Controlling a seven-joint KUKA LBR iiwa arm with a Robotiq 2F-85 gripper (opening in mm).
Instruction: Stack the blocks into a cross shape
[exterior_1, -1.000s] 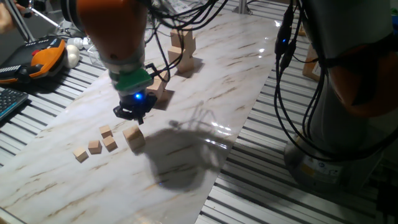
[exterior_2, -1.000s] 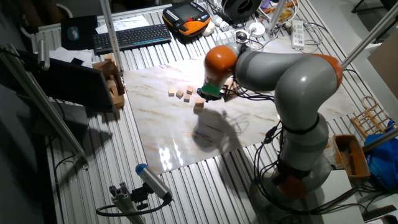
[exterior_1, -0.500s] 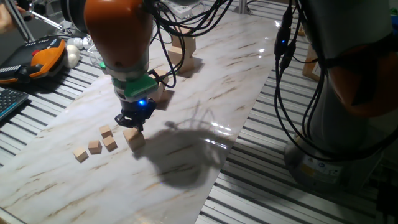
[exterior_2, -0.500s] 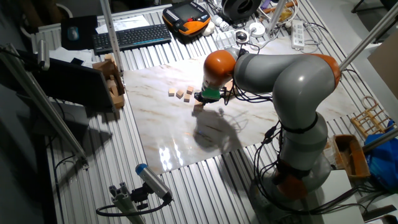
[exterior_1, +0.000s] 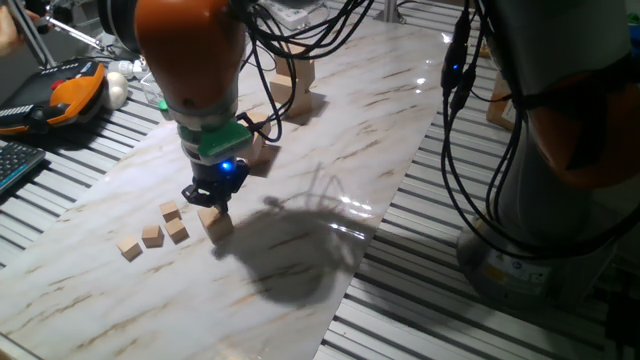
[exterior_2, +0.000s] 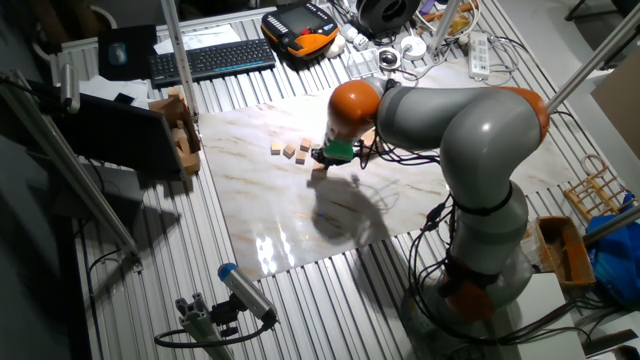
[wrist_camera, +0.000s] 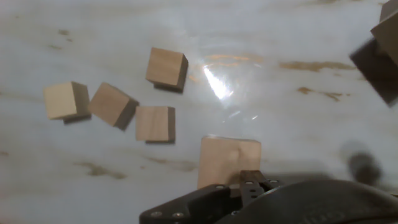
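Next, my gripper takes hold of the larger light-tan block by its opposite sides to build up the cross shape.
A medium light-tan wooden block (exterior_1: 216, 225) lies on the marble table top (exterior_1: 330, 150). My gripper (exterior_1: 207, 196) is low over it, its black fingers together at the block's top; it is shut. In the hand view the block (wrist_camera: 229, 160) sits right at the gripper's dark body. More medium blocks (exterior_1: 262, 150) lie behind the arm, and a small pile of them (exterior_1: 293, 82) stands at the back. In one fixed view the gripper (exterior_2: 322, 160) covers only a small part of the block's top (exterior_2: 318, 171).
Several tiny wooden cubes (exterior_1: 152, 236) lie just left of the block; they also show in the hand view (wrist_camera: 155, 122). A keyboard (exterior_2: 212, 58) and an orange-black pendant (exterior_1: 70, 92) lie off the marble top. Cables hang at the right.
The gripper has moved down and slightly right from above the table to the medium block. The blocks and tiny cubes have not moved.
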